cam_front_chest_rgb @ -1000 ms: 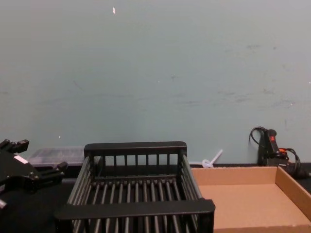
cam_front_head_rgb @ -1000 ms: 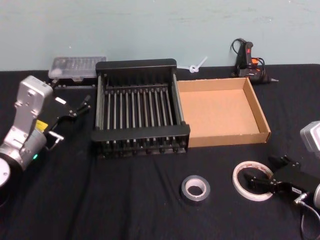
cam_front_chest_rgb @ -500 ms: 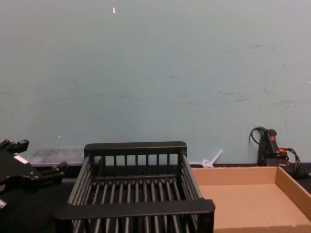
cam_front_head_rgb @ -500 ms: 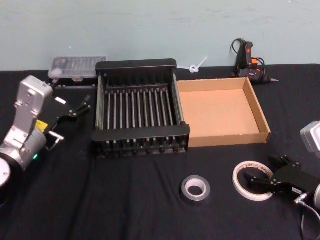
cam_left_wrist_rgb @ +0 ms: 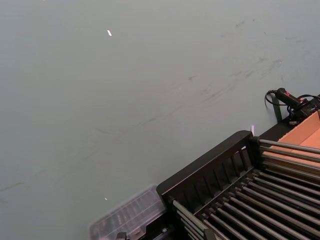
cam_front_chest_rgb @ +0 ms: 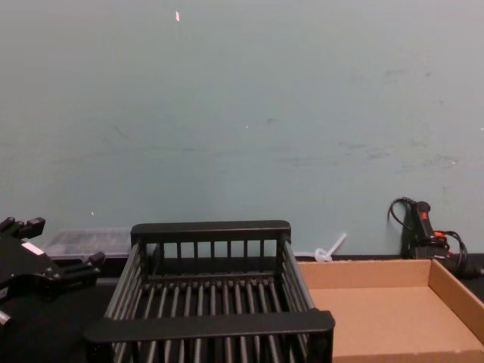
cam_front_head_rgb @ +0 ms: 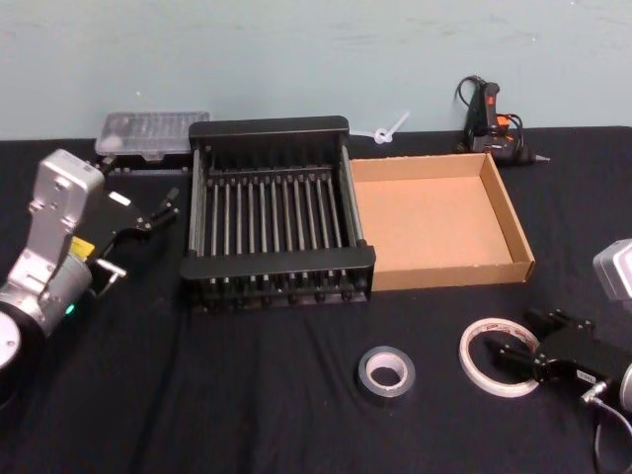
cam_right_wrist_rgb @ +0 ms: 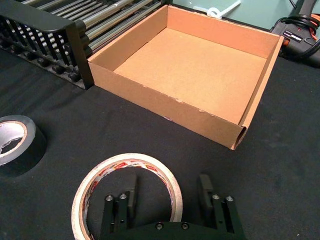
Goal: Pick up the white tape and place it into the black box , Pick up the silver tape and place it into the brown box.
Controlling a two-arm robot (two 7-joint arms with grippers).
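Observation:
The full ring of white tape is wider than my open fingers, so my right gripper should pick up the white tape by its narrow side next.
The white tape lies flat on the black cloth at the front right, with reddish print on its face. My right gripper is open and low over the tape's right rim. In the right wrist view one finger stands inside the ring's hole and the other outside it. The silver tape lies to its left, apart from it. The black box sits mid-table with nothing in it, and the brown box touches its right side, also bare inside. My left gripper hovers open just left of the black box.
A clear plastic case sits behind the black box at the back left. A glue gun with its cable and a white zip tie lie by the wall behind the brown box. Bare cloth stretches across the table's front.
My right gripper has shifted slightly at the white tape's rim and is closing. The left gripper has held still.

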